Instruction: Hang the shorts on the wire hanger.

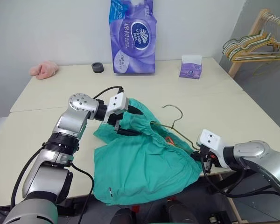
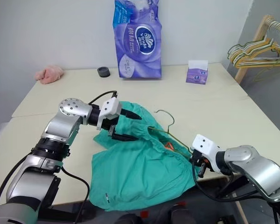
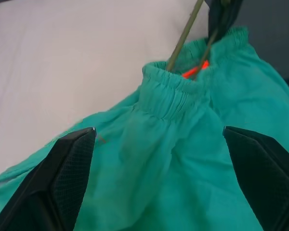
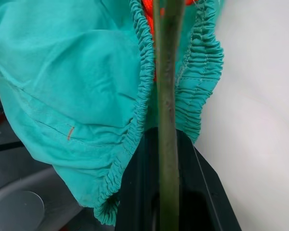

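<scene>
I will hang the shorts [image 1: 140, 170], so my left gripper next needs to pinch their waistband. The gathered waistband [image 1: 141, 122] stands up in a fold, and the cloth below lies flat.
The teal-green shorts [image 1: 140, 170] lie spread on the table [image 1: 224, 107], hanging a little over its front edge. The thin dark wire hanger [image 1: 173, 122] runs into the gathered waistband [image 3: 166, 89], its hook lying free on the table beyond. A strip of orange drawstring [image 3: 195, 71] shows inside the waistband. My right gripper [image 1: 197, 152] is shut on the hanger's wire [image 4: 167, 96] at the shorts' right corner. My left gripper [image 1: 136, 122] hovers wide open just over the shorts' far left part, its fingers [image 3: 62, 178] apart with only cloth below them.
A tall purple tissue pack [image 1: 133, 37], a small purple tissue box [image 1: 191, 67] and a black roll [image 1: 98, 67] stand at the table's back. A pink fluffy cloth [image 1: 44, 69] lies far left. A wooden rack with pale hangers [image 1: 256, 46] stands at the right.
</scene>
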### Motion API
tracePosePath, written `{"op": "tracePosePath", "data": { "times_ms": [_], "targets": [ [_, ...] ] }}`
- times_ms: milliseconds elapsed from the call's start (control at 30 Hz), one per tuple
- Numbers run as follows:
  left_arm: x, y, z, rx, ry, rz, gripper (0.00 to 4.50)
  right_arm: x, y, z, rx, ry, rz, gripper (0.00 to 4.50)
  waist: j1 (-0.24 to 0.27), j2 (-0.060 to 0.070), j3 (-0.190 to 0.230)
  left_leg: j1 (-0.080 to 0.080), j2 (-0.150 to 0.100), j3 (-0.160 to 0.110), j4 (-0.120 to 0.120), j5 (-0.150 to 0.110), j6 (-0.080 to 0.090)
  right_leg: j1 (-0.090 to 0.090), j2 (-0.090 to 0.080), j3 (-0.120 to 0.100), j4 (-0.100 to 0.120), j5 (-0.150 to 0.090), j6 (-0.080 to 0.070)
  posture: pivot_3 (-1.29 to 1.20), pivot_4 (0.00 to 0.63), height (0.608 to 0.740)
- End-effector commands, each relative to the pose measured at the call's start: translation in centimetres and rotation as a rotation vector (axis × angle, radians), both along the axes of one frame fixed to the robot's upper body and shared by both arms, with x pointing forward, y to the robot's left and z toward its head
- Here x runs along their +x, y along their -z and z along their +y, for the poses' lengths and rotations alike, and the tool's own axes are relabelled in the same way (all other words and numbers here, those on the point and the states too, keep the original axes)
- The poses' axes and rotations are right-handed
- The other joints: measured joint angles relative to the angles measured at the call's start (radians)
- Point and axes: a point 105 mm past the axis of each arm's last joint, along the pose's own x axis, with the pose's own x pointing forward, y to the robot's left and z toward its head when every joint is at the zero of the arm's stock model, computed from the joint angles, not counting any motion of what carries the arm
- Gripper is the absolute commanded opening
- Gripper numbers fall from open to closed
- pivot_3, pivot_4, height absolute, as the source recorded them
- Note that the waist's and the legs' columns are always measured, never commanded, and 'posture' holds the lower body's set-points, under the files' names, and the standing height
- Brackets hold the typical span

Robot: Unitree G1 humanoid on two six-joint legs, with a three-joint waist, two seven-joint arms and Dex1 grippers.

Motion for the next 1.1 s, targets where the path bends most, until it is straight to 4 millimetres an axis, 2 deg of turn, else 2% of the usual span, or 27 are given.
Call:
{"op": "tracePosePath", "data": {
  "times_ms": [33, 233, 400, 500, 933, 1100],
  "targets": [
    [0.1, -0.4, -0.5, 0.018, 0.041, -0.033, 4.48, 0.0, -1.5, 1.0, -0.002, -0.07, -0.077, 0.0, -0.002, 0.0, 0.0, 0.0, 0.0, 0.0, 0.0, 0.0, 0.0, 0.0, 0.0, 0.0, 0.0, 0.0, 0.0, -0.18, 0.051, 0.74],
    [-0.6, 1.9, -1.2, 0.057, 0.088, -0.001, 4.48, -0.2, -2.4, 1.8, 0.002, -0.117, -0.119, 0.0, -0.003, 0.0, 0.0, 0.0, 0.0, 0.0, 0.0, 0.0, 0.0, 0.0, 0.0, 0.0, 0.0, 0.0, 0.0, -0.19, 0.056, 0.74],
    [-1.0, 2.3, -1.5, 0.05, 0.115, 0.031, 4.48, -0.2, -2.7, 1.9, -0.004, -0.131, -0.134, 0.0, -0.004, 0.0, 0.0, 0.0, 0.0, 0.0, 0.001, 0.0, 0.0, 0.0, 0.0, 0.0, 0.001, 0.0, 0.0, -0.2, 0.057, 0.74],
    [-1.2, 2.4, -1.5, 0.05, 0.123, 0.065, 3.95, -0.3, -2.7, 2.0, -0.015, -0.147, -0.148, 0.0, -0.005, 0.0, 0.0, 0.0, 0.0, 0.0, 0.001, 0.0, 0.0, 0.0, 0.0, 0.0, 0.001, 0.0, 0.0, -0.2, 0.057, 0.74],
    [-1.7, 3.1, -1.5, 0.068, 0.143, 0.08, 0.02, -0.5, -2.8, 2.4, -0.024, -0.213, -0.196, 0.0, -0.014, 0.0, 0.0, 0.0, 0.0, 0.0, 0.002, 0.0, 0.0, 0.0, 0.0, 0.0, 0.002, 0.0, 0.0, -0.2, 0.057, 0.74],
    [-1.9, 3.3, -1.5, 0.074, 0.144, 0.079, 0.02, -0.2, -3.1, 2.3, -0.057, -0.257, -0.252, 0.0, -0.016, 0.0, 0.0, 0.0, 0.0, 0.0, 0.002, 0.0, 0.0, 0.0, 0.0, 0.0, 0.002, 0.0, 0.0, -0.2, 0.057, 0.74]
  ]
}}
